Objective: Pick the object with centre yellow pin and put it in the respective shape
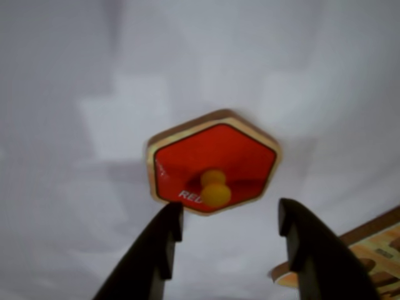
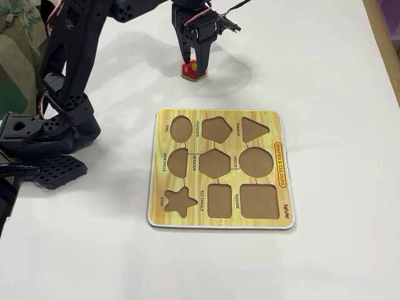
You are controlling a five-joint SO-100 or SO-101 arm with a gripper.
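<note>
My gripper grabs the hexagon by its yellow knob (image 1: 215,187) next, to set the red hexagon into the hexagon's matching hole on the board (image 1: 375,253).
The object with centre yellow pin (image 1: 212,159) is a flat red hexagon with a pale wooden edge, lying flat on the white table. Its yellow knob (image 1: 215,187) stands at the centre. My gripper (image 1: 230,215) is open; its two dark fingers sit just short of the piece's near edge, with the knob a little ahead of the gap. In the fixed view the gripper (image 2: 194,62) hangs right over the red piece (image 2: 190,71), beyond the shape board (image 2: 215,114). The board's hexagon recess (image 2: 215,162) lies in its middle.
The yellow board holds several empty shape recesses, and its corner (image 1: 375,244) shows at the wrist view's lower right. The arm's black base and links (image 2: 56,125) fill the fixed view's left side. The table's wooden edge (image 2: 384,44) runs down the right.
</note>
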